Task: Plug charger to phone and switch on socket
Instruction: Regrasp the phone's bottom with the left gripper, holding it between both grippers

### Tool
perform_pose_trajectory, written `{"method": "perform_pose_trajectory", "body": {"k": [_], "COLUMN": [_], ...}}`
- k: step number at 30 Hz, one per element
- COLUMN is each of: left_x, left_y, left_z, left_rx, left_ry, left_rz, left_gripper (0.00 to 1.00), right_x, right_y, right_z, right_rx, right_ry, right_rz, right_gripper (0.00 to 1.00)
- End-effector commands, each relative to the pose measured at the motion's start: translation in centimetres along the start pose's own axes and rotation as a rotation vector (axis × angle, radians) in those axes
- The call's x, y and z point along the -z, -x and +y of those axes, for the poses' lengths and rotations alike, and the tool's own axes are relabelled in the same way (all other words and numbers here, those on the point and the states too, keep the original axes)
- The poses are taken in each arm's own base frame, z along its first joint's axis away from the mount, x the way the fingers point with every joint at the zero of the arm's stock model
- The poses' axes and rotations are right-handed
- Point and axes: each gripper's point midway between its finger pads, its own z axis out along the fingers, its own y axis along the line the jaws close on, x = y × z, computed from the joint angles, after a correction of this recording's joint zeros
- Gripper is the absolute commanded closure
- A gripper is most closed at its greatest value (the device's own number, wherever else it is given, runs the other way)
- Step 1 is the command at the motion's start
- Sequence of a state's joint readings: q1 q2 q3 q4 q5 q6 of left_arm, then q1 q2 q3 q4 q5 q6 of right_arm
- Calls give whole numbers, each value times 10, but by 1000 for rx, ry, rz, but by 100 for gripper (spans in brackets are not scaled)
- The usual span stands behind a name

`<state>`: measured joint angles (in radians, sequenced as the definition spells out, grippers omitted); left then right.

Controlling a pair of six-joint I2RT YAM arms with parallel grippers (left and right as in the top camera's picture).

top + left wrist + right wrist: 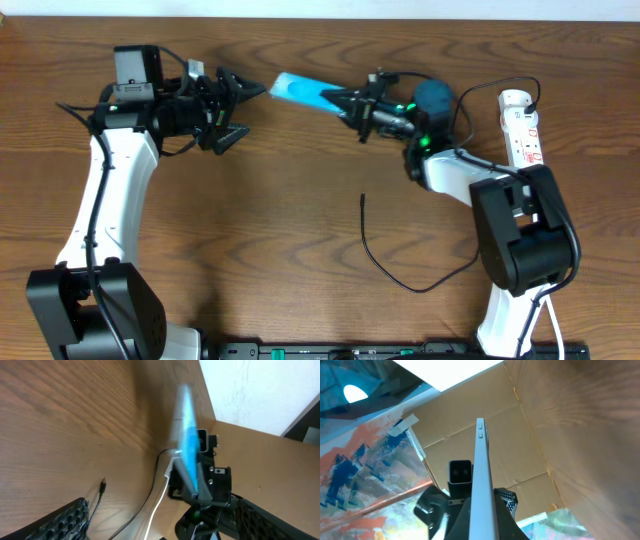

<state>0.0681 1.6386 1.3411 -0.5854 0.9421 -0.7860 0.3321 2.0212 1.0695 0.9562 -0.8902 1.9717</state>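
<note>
The left gripper reaches the phone and grabs it by its loose end point(286, 88) next, leaving the phone's end in the right gripper free to plug the charger point(400, 278).
The phone point(298, 92), turquoise, is held off the table on edge in my right gripper point(350, 103), which is shut on its right end. In the right wrist view the phone's grey edge point(481, 465) runs up between the fingers point(481, 522). My left gripper point(240, 108) is open and empty just left of the phone's free end. In its wrist view the phone point(189, 450) stands blurred ahead of the open fingers point(160, 525). The charger point(400, 278) lies loose on the table with its plug tip point(363, 198) pointing away, and the tip also shows in the left wrist view point(102, 485). The socket point(522, 125) lies at the far right.
The socket's white lead point(159, 505) runs down the right side, beside the right arm's base. The right arm's forearm and elbow reach over part of the socket and over part of the charger's loop. The table's far edge point(320, 22) is just beyond both grippers.
</note>
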Motion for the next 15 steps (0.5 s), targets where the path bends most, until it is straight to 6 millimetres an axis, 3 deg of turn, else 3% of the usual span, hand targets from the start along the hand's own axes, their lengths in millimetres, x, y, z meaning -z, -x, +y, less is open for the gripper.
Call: {"method": "perform_pose_trajectory", "body": {"k": [1, 8, 15], "left_x": [-7, -12, -12], "left_y": [-1, 2, 3], "left_z": [-5, -5, -6], "left_rx": [-29, 15, 55], "left_ry": [-3, 15, 14], "left_rz": [0, -29, -38], "left_gripper": [8, 8, 8], "right_x": [-11, -15, -19], "right_y": [-6, -15, -18], "right_z": [6, 22, 25], "right_rx": [-39, 10, 20], "right_ry": [36, 104, 122], "right_rz": [-29, -22, -28], "right_gripper": [99, 99, 99]}}
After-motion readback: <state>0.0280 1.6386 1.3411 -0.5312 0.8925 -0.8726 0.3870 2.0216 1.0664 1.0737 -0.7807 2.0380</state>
